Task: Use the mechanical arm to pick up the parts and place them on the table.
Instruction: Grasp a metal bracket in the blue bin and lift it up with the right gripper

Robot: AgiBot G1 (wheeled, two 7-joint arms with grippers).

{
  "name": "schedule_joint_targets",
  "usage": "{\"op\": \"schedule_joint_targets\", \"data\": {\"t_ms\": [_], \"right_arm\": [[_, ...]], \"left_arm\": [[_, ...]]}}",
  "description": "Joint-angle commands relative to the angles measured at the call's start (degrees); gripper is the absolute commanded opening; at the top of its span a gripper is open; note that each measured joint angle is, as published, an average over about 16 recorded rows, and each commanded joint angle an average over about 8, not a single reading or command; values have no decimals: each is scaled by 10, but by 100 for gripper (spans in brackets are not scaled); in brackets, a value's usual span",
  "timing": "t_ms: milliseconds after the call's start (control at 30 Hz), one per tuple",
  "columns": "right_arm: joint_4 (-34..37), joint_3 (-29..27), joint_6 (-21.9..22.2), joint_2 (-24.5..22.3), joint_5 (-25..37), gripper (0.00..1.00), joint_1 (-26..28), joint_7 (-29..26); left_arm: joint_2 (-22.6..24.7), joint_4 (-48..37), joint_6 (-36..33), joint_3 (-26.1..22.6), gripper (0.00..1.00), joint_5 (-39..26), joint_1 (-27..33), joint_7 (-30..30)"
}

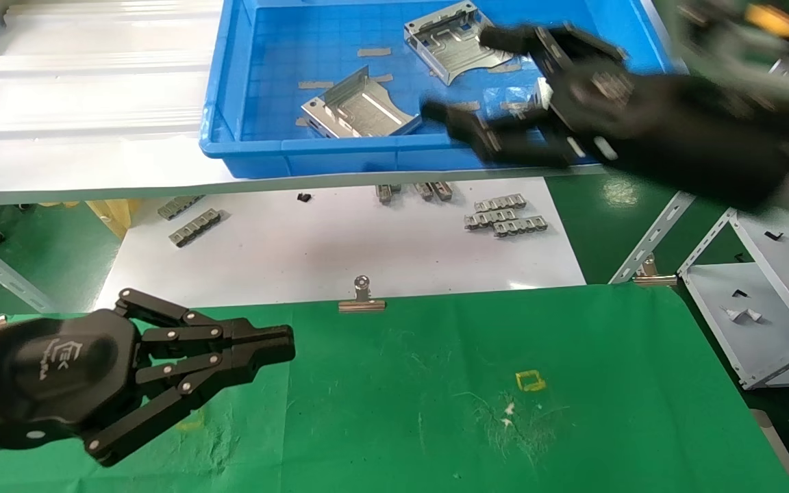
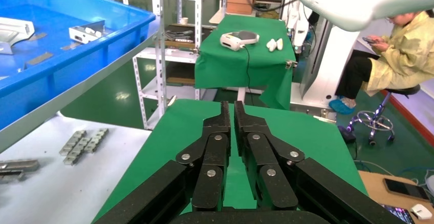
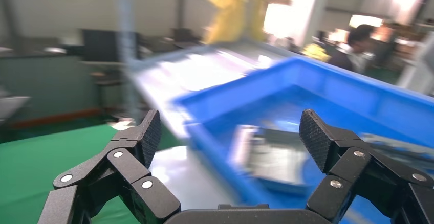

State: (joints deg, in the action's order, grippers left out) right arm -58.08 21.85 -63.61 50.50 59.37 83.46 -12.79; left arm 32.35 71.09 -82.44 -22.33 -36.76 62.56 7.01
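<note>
The farther bracket has a curved cut-out along its end (image 1: 477, 69), so my right gripper next needs to grip it by one straight upright side to pick it up.
Three silvery brackets lie in the blue bin (image 1: 230, 103): one near its front wall (image 1: 360, 109), one farther back (image 1: 446, 41), one near its right end. My right gripper (image 1: 466, 75) is open and empty, hovering over the bin's right front part, to the right of the first two brackets. In the right wrist view the open gripper (image 3: 230, 129) frames a blurred bracket (image 3: 271, 155) inside the bin (image 3: 358, 96). My left gripper (image 1: 285, 342) is shut and empty, high over the table's green cloth (image 1: 572, 383) at the front left. It also shows in the left wrist view (image 2: 230, 109).
A white board (image 1: 340, 246) with small grey clip strips (image 1: 504, 213) lies between bin and table. A binder clip (image 1: 361, 294) holds the cloth's far edge. A ribbed metal shelf (image 1: 79, 82) is at the back left, a grey rack (image 1: 757, 308) at the right. A yellow square mark (image 1: 530, 381) is on the cloth.
</note>
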Motion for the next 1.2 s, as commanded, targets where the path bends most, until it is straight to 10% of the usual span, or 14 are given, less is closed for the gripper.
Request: {"op": "schedule_joint_targets", "data": {"t_ms": [33,200,467,700,1000,1200], "right_arm": [[36,21,39,34,45,100,43,-2],[185,81,107,128,153,93,146,-10],[384,142,175,244,251,0,248,-8],[438,174,216,277,271,0,276,-34],[406,233,273,281,258,0,268,-133],[382,284,303,281,251,0,261,-197]], "left_arm": [[0,0,0,0,0,0,0,0],[0,0,0,0,0,0,0,0],[0,0,0,0,0,0,0,0],[0,0,0,0,0,0,0,0],[0,0,0,0,100,0,0,0],[0,0,0,0,100,0,0,0]]}}
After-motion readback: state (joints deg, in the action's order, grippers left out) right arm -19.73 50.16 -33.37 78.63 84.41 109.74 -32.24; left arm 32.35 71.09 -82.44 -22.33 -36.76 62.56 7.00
